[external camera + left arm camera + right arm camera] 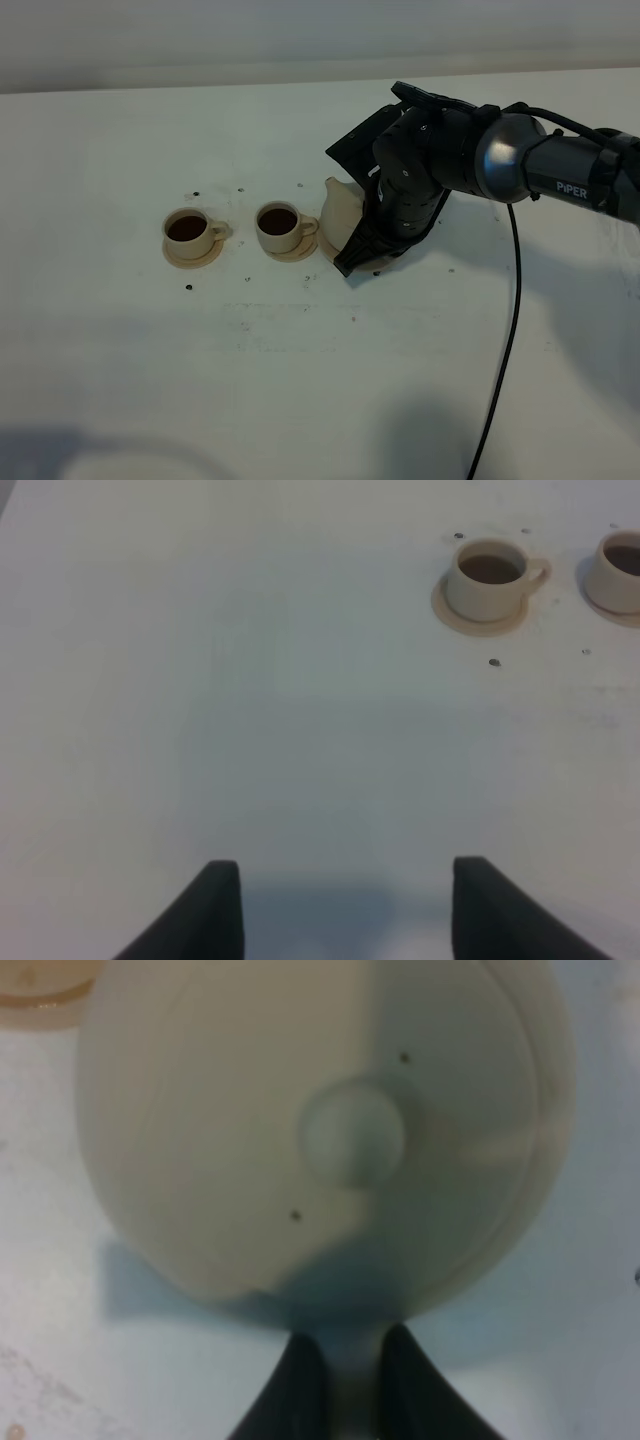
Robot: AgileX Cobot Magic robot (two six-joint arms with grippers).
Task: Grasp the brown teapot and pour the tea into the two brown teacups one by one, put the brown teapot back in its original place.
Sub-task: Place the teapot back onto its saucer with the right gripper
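Note:
The brown teapot's base rests on its wide saucer in the high view and the teapot would stand, so it is now time for my right gripper to let go.
The cream teapot (341, 213) stands right of the two cream teacups, its spout toward them and its right side hidden by my right arm. My right gripper (357, 262) is shut on its loop handle. In the right wrist view the teapot (250, 1140) fills the frame, with the lid knob (352, 1132) in the middle and the handle between the gripper's fingers (300, 1385). Both teacups (187, 231) (278, 224) sit on small saucers and hold dark tea. The wider saucer is partly hidden. My left gripper (345, 910) is open and empty over bare table; one teacup (487, 575) lies far ahead of it.
The white table (300, 370) has small dark specks around the cups. The right arm's black cable (508, 330) hangs down toward the front edge. The second teacup (620, 572) shows at the edge of the left wrist view. The left arm is out of the exterior view.

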